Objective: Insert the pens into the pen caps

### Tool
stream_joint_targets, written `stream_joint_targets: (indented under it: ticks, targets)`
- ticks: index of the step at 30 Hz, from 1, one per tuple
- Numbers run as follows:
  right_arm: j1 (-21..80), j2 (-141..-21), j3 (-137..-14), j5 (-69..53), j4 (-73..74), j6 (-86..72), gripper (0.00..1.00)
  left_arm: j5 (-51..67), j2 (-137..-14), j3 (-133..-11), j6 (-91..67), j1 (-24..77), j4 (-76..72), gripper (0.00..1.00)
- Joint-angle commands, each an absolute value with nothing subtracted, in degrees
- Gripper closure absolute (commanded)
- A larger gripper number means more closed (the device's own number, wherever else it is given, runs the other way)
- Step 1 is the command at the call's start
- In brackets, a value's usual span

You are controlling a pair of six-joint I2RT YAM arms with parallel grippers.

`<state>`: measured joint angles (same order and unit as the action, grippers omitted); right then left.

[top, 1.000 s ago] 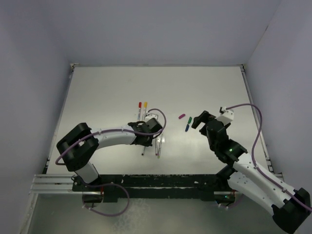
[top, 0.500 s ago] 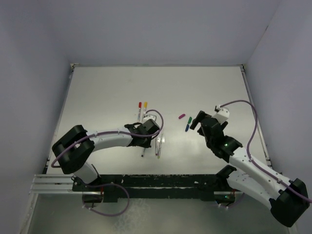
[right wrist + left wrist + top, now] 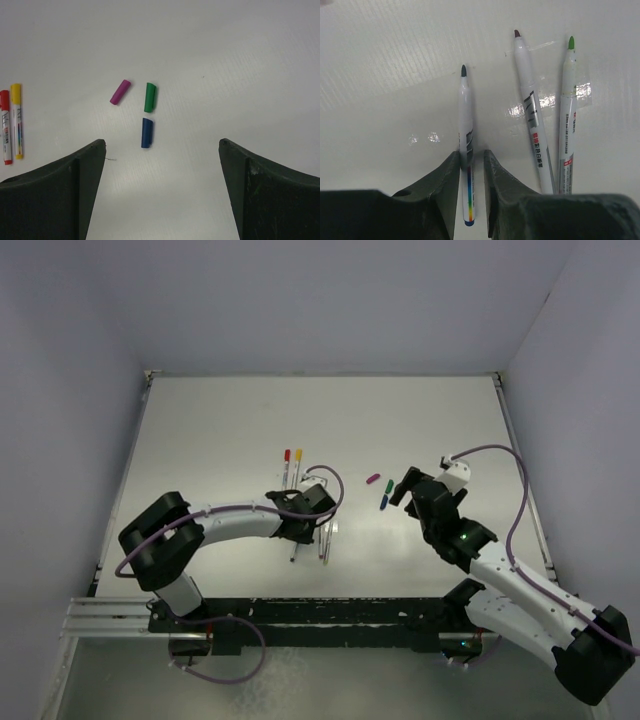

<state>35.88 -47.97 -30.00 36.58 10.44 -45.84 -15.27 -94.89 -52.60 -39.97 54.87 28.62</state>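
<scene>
My left gripper's fingers are at the table, on either side of the blue-tipped pen's body, so it is time to close on the pen now.
Three uncapped pens lie side by side in the left wrist view: a dark-blue-tipped pen [image 3: 465, 115], a dark-red-tipped pen [image 3: 530, 110] and a green-tipped pen [image 3: 568, 115]. My left gripper [image 3: 471, 155] [image 3: 302, 524] is low over the table and straddles the blue-tipped pen. Its jaws are narrowly open: the left finger touches the barrel, with a small gap at the right finger. My right gripper [image 3: 162, 142] [image 3: 405, 486] is wide open and empty, just short of the blue cap [image 3: 146, 132]. The green cap [image 3: 150, 97] and purple cap [image 3: 120, 92] lie beyond.
Two pens with caps on, one red [image 3: 6, 127] [image 3: 287, 465] and one yellow [image 3: 17, 121] [image 3: 298, 465], lie beyond the left gripper. The white table [image 3: 220, 440] is walled at the back and both sides.
My left gripper has shifted slightly over the pens and its jaws now stand closely around the blue-tipped pen. My right gripper moved a little left towards the caps, then held still.
</scene>
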Motion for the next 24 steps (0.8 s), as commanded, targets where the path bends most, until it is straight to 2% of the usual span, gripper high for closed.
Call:
stream_joint_targets:
  ticks: [1, 5, 8, 13, 15, 18, 24]
  targets:
    - [35.68, -47.17, -32.14, 38.67, 9.59, -45.92, 0.04, -12.87, -99.68, -48.42, -42.42, 55.49, 37.87, 0.71]
    - [35.68, -47.08, -31.85, 38.68, 9.33, -46.14, 0.04, -13.95, -100.81, -49.18, -42.54, 55.63, 39.65, 0.75]
    - [35.66, -47.12, -31.92, 38.76, 9.52, -46.04, 0.05, -13.71, -101.87, -49.57, -42.79, 55.61, 39.99, 0.86]
    - [35.68, -46.31, -31.94, 39.17, 10.25, -46.17, 0.06, -11.91, -102.27, -49.02, -43.20, 55.71, 39.65, 0.98]
    - [35.68, -46.13, -31.75, 39.51, 10.30, -46.18, 0.08, -11.91, -102.22, -48.74, -43.24, 55.71, 39.19, 1.00]
    - [35.68, -47.07, -31.91, 40.33, 10.97, -46.70, 0.18, -12.04, -101.24, -48.40, -43.15, 55.85, 38.39, 1.00]
    - [35.68, -52.07, -34.26, 40.74, 16.02, -47.22, 0.58, -13.22, -93.32, -48.65, -43.24, 55.91, 38.54, 1.00]
